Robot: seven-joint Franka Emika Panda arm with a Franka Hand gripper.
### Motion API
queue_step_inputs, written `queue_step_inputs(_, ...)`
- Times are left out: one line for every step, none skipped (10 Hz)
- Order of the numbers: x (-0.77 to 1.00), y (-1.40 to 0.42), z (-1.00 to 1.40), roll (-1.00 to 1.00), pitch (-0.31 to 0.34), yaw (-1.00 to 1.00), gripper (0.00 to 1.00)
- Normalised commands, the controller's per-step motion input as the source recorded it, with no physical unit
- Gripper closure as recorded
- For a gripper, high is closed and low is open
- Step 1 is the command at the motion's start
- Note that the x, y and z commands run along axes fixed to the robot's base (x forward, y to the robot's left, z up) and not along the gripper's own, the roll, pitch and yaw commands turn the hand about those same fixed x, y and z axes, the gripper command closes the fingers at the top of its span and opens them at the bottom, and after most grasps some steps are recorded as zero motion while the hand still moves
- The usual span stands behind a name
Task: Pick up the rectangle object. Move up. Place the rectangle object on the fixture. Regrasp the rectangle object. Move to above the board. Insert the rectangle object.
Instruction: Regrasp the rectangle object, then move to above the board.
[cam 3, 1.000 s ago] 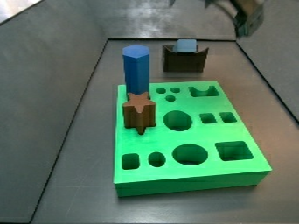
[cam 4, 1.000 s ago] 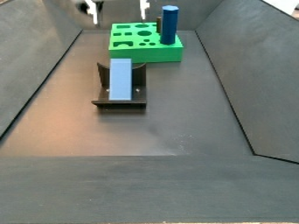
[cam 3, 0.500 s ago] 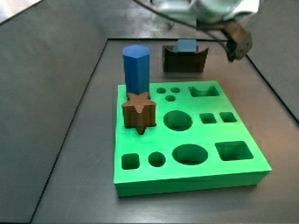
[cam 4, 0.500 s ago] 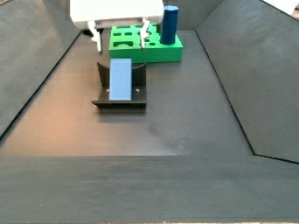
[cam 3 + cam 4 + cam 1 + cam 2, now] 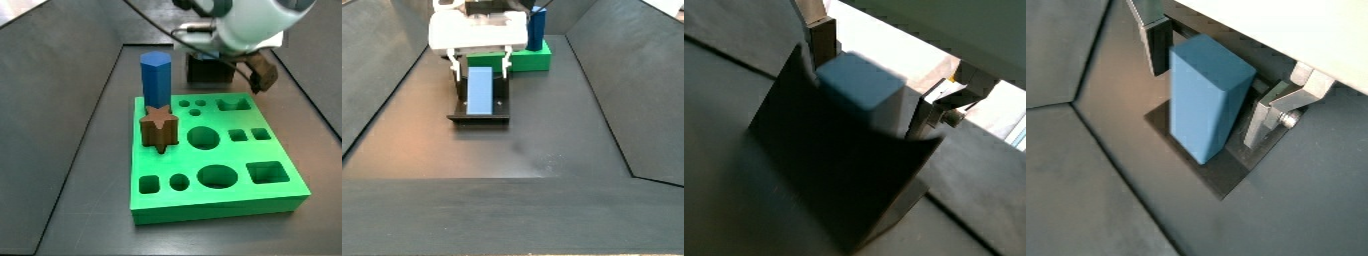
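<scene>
The rectangle object has to go into the board with its other end, so that end must stay free. My gripper needs to grab the rectangle object next by its end raised out of the fixture (image 5: pixel 852 78).
The pale blue rectangle object (image 5: pixel 480 90) lies on the dark fixture (image 5: pixel 477 117), and both wrist views show it (image 5: pixel 1207 95) (image 5: pixel 862 85). My gripper (image 5: pixel 480 67) is open and low over its far end. One finger (image 5: pixel 1156 45) stands on one side of the block and the other finger (image 5: pixel 1271 112) on the opposite side, each with a small gap. In a side view the gripper (image 5: pixel 230 68) hides the block and the top edge of the fixture. The green board (image 5: pixel 174 160) lies just past the fixture.
A tall blue hexagonal prism (image 5: pixel 155 80) and a brown star peg (image 5: pixel 159 127) stand in the board near the gripper. The prism (image 5: pixel 539 22) and board (image 5: pixel 533 58) show behind the gripper. Sloped dark walls (image 5: pixel 609 90) bound the floor on both sides.
The gripper has come down from high near the board to the fixture, and its open fingers now straddle the rectangle object. The block has not moved.
</scene>
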Motion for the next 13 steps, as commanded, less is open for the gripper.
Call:
queue_step_inputs(0.07,0.00,-0.28,0.07,0.011,-0.01,0.00)
queue_step_inputs(0.01,0.00,-0.17,0.06,0.022,0.01,0.00)
queue_step_inputs(0.00,0.00,0.00,0.00,0.000,0.00,1.00)
queue_step_inputs(-0.06,0.26,1.00,-0.05,0.046,0.00,1.00)
queue_step_inputs(-0.06,0.26,1.00,-0.06,0.038,-0.01,1.00)
queue_step_inputs(-0.06,0.24,1.00,-0.09,0.021,0.00,1.00)
queue_step_inputs(-0.07,0.22,1.00,-0.08,0.009,0.01,1.00)
queue_step_inputs(-0.06,0.21,1.00,-0.08,0.011,0.01,1.00)
queue_step_inputs(-0.06,0.20,1.00,-0.07,0.021,0.01,1.00)
queue_step_inputs(-0.06,0.18,1.00,-0.06,0.025,0.01,1.00)
queue_step_inputs(-0.06,0.17,1.00,-0.05,0.030,0.01,1.00)
queue_step_inputs(-0.06,0.15,1.00,-0.05,0.039,0.01,1.00)
queue_step_inputs(-0.06,0.14,1.00,-0.05,0.044,0.01,1.00)
